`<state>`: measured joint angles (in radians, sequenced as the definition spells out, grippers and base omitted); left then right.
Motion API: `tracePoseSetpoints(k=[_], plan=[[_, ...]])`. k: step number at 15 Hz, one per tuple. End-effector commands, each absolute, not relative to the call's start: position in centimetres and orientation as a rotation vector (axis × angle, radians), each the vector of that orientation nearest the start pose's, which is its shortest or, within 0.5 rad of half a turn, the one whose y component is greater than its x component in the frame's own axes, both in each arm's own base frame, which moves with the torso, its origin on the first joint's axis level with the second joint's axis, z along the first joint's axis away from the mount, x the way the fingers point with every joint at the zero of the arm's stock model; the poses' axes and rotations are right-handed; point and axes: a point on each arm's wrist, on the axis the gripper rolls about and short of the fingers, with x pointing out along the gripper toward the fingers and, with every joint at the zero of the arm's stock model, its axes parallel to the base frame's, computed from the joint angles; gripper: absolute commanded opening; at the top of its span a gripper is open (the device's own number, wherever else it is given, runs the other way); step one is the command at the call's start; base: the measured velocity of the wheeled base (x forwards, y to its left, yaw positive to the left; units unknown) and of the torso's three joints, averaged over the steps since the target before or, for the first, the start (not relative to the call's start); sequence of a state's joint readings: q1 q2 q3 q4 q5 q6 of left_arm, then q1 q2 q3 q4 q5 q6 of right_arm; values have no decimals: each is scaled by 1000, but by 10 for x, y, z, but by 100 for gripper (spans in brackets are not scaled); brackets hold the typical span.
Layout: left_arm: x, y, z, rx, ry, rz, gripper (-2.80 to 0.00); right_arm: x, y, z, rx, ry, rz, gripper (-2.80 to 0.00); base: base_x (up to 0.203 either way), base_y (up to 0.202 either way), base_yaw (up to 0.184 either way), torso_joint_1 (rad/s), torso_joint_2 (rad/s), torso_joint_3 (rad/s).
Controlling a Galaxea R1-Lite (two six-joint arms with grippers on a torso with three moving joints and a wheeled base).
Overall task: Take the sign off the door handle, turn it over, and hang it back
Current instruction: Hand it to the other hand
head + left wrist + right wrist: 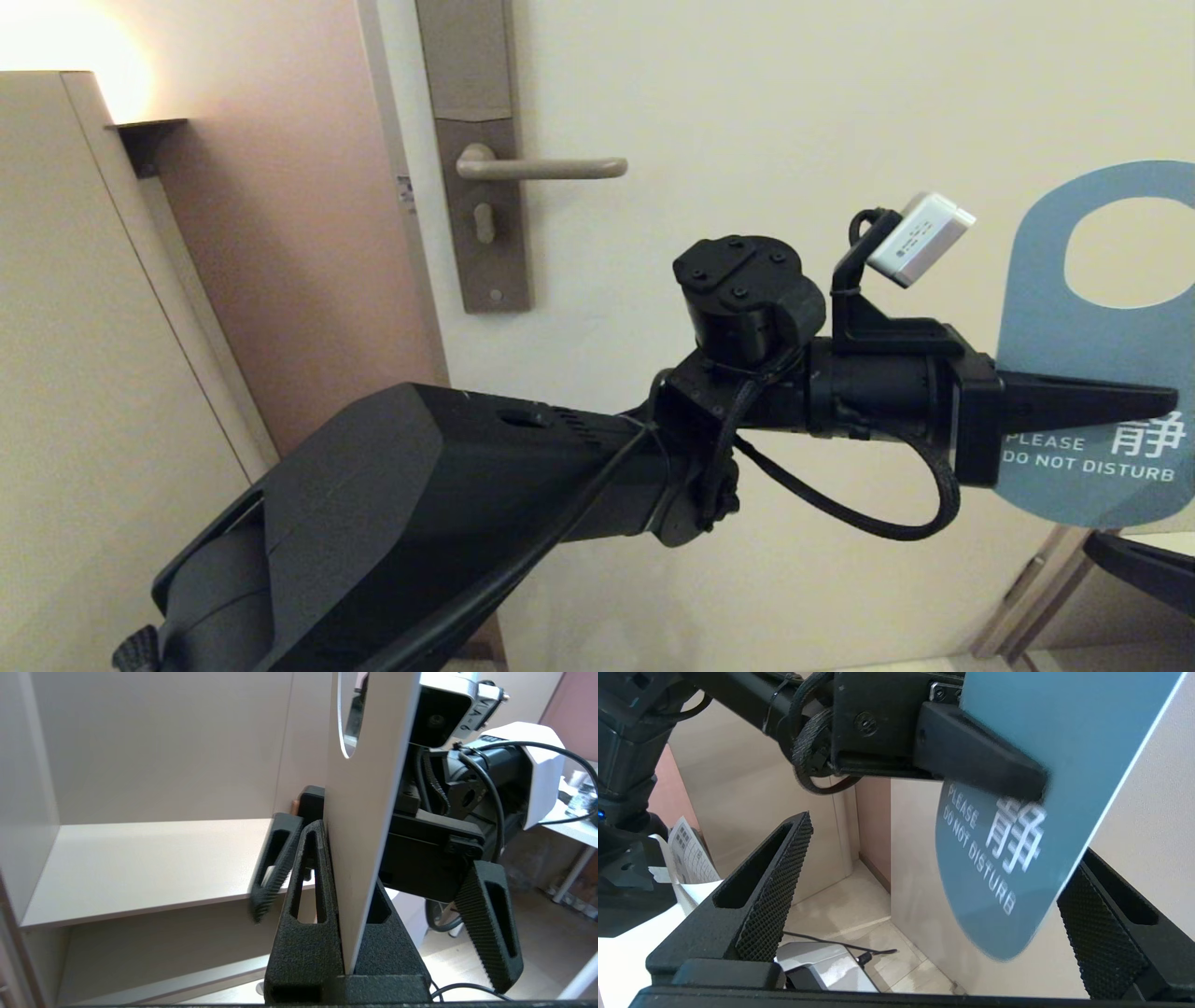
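The robot's right gripper needs to grab the sign by its rounded lettered end [1103,495] next. The sign's hole [1131,253] then stays free, so the sign can hang on the door handle.
The sign [1046,308] hangs upright at the far right of the head view, away from the door handle [551,168], with its blue "PLEASE DO NOT DISTURB" face towards me. My left gripper [1158,403] is shut on it just above the lettering, reaching in from the left. In the left wrist view the gripper [329,833] pinches the card, whose white face [369,788] shows edge-on. My right gripper [945,840] is open, its fingers [490,924] standing on either side of the sign's rounded lower end [1004,905] without touching it. The handle sticks out bare from its tall plate [481,243].
A beige cabinet [93,373] stands left of the door, and a shelf [140,858] to the right of the door shows in the left wrist view. Below, on the tiled floor, lie a grey base and a cable [822,966]. A white table [574,826] stands off to one side.
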<state>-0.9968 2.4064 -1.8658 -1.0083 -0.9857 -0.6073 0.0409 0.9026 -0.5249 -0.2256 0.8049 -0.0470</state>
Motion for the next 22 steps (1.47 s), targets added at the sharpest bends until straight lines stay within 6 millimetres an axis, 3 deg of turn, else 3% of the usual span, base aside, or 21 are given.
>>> tracePoseSetpoints(k=[1,10,11,22], plan=[[252,-425,219,-389,45,-2042,-280,98,20,227,13,122,853,0,0,0,0,0,0,0],[251,-426,220,-389,32,-2038,-280,98,20,227,13,121,854,0,0,0,0,0,0,0],[250,-427,220,-394,30,-2032,-280,98,20,227,12,120,854,-280,0,0,0,0,0,0],[244,-432,219,-416,12,-2020,-280,94,20,226,10,115,853,-280,0,0,0,0,0,0]])
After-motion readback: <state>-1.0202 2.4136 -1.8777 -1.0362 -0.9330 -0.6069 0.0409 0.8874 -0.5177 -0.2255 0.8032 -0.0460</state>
